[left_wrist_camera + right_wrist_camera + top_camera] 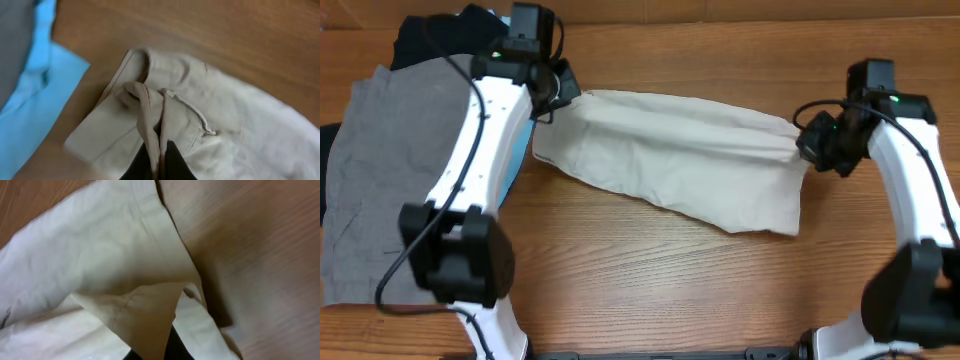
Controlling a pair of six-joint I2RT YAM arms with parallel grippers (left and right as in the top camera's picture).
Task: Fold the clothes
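My right gripper should keep hold of the shorts' lifted hem for now and move about 7 cm down and about 6 cm outward before letting go: a wide part of the shorts shows beyond the hem, so opening now would bring the hem down short.
The cream-beige shorts point(680, 155) are stretched across the middle of the wooden table between my two grippers. My left gripper point(563, 92) is shut on the shorts' waistband end; in the left wrist view its black fingers point(159, 160) pinch a fold of the cream shorts point(200, 120). My right gripper point(808, 142) is shut on the opposite hem; in the right wrist view the cream shorts point(100, 260) drape over the fingers point(167, 347). The held edges are lifted well off the table.
A grey garment point(390, 170) lies at the left side, with a black piece point(440, 35) behind it and a light-blue piece point(35, 90) under the left arm. Bare wood point(700, 290) lies in front of the shorts.
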